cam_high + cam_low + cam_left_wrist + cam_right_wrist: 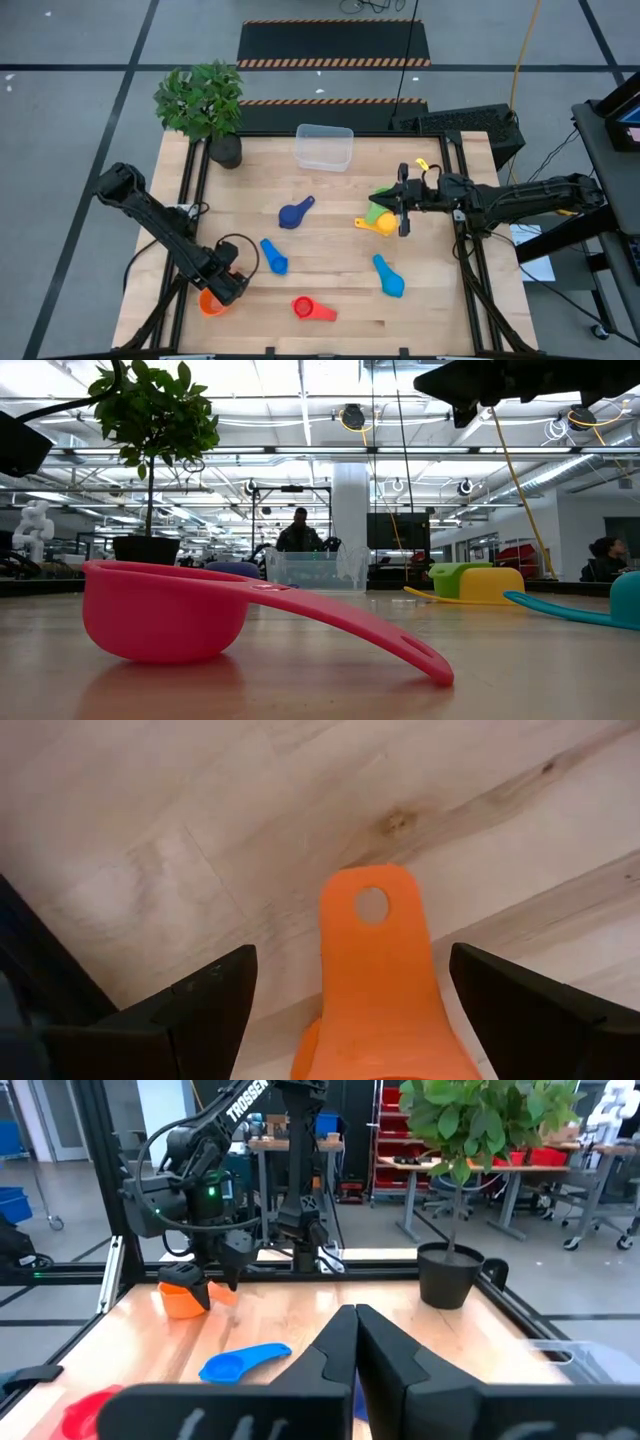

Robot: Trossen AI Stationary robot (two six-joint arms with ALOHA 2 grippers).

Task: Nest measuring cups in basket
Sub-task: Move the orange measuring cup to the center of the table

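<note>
The orange measuring cup will nest with the others, so my left gripper will next grab it by its flat handle.
An orange measuring cup sits on the table near its front left corner. My left gripper points down over it, open. Its fingers stand on either side of the cup's flat handle with a gap on each side. My right gripper is shut and level above the green and yellow cups, holding nothing. A dark blue cup, a blue cup, a light blue cup and a red cup lie apart on the wood. The clear basket stands at the far edge.
A potted plant stands at the far left corner, left of the basket. Black frame rails run along the table's left and right sides. Bare wood lies between the basket and the dark blue cup.
</note>
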